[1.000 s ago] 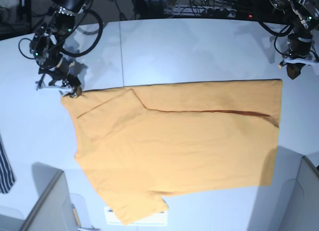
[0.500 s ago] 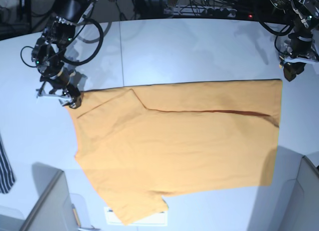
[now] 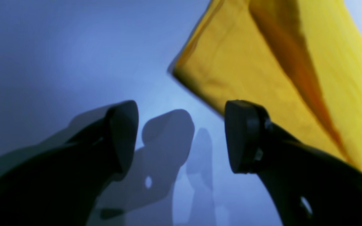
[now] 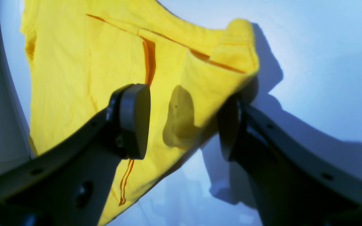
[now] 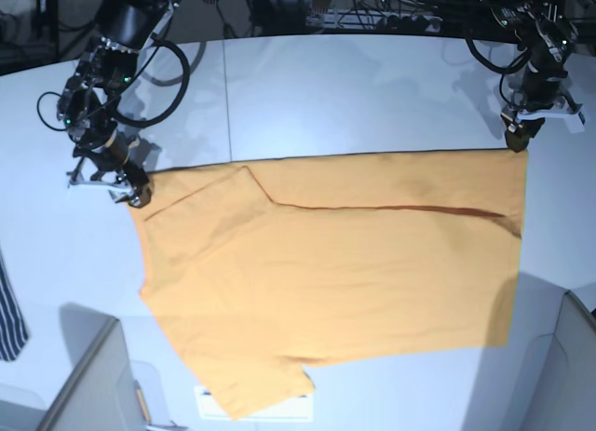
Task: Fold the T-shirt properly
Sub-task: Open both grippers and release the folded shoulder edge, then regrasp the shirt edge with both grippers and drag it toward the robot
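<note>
My left gripper's fingers are over bare table, so it is too early to close. The left gripper moves toward the shirt's corner [image 5: 518,159] [image 3: 185,69] first.
The orange-yellow T-shirt [image 5: 326,263] lies flat on the white table [image 5: 354,87], with a fold line across its upper part and one sleeve pointing toward the front edge. My right gripper [image 5: 128,191] stands open at the shirt's far left corner. In the right wrist view that corner [image 4: 200,81] lies between the spread fingers of the gripper [image 4: 182,125]. My left gripper [image 5: 515,138] hovers at the shirt's upper right corner. In the left wrist view the left gripper [image 3: 181,138] is open over bare table, and the shirt corner [image 3: 247,62] lies just beyond one fingertip [image 3: 244,135].
A dark navy striped garment [image 5: 9,310] hangs at the left table edge. Grey partitions stand at the front left [image 5: 88,384] and front right [image 5: 568,375]. Cables and a power strip [image 5: 377,21] run along the back. A white label [image 5: 209,403] shows by the sleeve.
My left gripper has opened and shifted left to the shirt's upper right corner. My right gripper has dropped slightly at the left corner, still open.
</note>
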Available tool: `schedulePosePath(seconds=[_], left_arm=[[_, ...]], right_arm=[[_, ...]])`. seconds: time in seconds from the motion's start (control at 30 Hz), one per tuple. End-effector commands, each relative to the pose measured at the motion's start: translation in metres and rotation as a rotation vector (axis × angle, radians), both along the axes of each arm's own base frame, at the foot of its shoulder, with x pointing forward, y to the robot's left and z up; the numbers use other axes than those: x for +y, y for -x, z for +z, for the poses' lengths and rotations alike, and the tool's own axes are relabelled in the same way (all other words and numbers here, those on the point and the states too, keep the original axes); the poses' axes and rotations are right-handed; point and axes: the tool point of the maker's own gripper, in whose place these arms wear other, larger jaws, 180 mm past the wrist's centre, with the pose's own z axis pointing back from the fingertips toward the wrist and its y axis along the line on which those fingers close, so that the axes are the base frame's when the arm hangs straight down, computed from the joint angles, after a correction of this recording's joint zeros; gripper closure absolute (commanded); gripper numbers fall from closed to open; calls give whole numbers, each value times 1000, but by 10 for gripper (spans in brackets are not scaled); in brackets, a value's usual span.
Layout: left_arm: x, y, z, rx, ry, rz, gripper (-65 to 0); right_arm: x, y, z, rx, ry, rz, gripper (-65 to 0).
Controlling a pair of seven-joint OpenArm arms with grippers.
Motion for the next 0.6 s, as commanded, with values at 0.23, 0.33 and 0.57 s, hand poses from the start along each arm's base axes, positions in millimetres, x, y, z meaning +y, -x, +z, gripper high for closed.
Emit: schedulePosePath(seconds=[0.23, 0.33, 0.57], left_arm=[[0, -24, -9, -15, 75, 48, -420], [0, -30, -14, -13, 112, 84, -420], [0, -43, -8, -40, 117, 84, -420]], right_arm=[[1, 14, -13, 81, 6, 13, -326], [1, 14, -13, 81, 6, 13, -326], [2, 13, -13, 79, 5, 16, -326]])
